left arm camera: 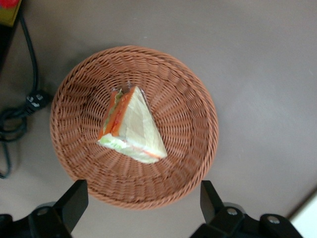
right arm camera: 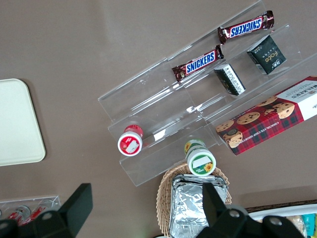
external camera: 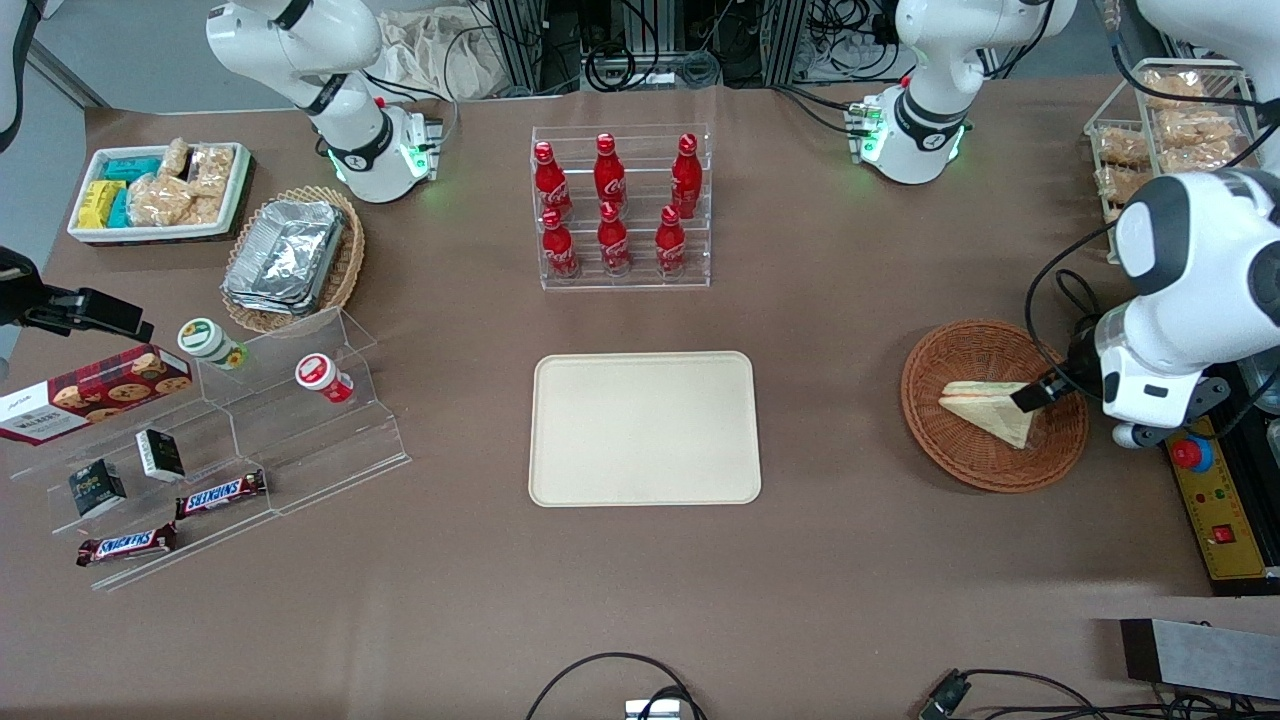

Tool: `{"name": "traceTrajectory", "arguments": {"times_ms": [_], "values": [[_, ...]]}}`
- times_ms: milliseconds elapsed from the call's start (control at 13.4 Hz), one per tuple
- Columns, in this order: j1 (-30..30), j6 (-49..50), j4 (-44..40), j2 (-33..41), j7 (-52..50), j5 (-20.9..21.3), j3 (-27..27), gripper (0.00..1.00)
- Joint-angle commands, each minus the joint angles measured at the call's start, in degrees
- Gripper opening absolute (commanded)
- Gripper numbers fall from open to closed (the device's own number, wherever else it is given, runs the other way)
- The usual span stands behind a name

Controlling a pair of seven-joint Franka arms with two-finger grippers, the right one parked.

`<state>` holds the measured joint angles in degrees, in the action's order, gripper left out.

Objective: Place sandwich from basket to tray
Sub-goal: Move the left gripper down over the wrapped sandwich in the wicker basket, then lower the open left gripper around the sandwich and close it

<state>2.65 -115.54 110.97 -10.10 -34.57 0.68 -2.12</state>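
My left gripper grabs the sandwich across its two flat bread sides next, since the sandwich narrows to a pointed corner [external camera: 1022, 445].
The sandwich [external camera: 990, 410], a clear-wrapped white-bread wedge with green and orange filling, lies in the round reddish-brown wicker basket [external camera: 950, 350] toward the working arm's end of the table. The left wrist view shows the sandwich [left arm camera: 133, 129] in the middle of the basket [left arm camera: 188, 99]. My left gripper [external camera: 1035, 392] hovers above the basket over the sandwich's edge, open and empty; in its own view [left arm camera: 141, 206] the two dark fingers stand wide apart over the basket's rim. The cream-beige tray [external camera: 645, 428] lies bare at the table's middle.
A clear rack of red cola bottles [external camera: 620, 205] stands farther from the camera than the tray. A wire rack of snack bags [external camera: 1165, 140] and a yellow control box [external camera: 1215, 500] flank the basket. A black cable [left arm camera: 20, 114] lies beside the basket. A clear stepped shelf [external camera: 230, 450] stands toward the parked arm's end.
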Motion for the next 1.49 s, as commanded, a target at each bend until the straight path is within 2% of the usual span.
{"name": "traceTrajectory", "arguments": {"times_ms": [0,372,447,894,1043,1191,1415], "values": [[-0.01,-3.9,1.27,-3.16,-6.64,0.55,0.28,1.0],[0.07,-14.87,8.38,-5.72,-8.59,0.64,2.99,1.0],[0.07,-15.59,8.83,-5.9,-8.58,0.73,4.31,1.0],[0.07,-17.09,8.83,-8.79,-9.37,0.55,4.58,1.0],[-0.01,-15.26,5.6,-8.36,-11.91,0.55,4.24,1.0],[-0.1,-6.24,-0.37,-8.8,-12.1,0.64,3.71,1.0],[-0.1,-4.52,-0.67,-8.36,-11.92,0.82,3.79,1.0]]}}
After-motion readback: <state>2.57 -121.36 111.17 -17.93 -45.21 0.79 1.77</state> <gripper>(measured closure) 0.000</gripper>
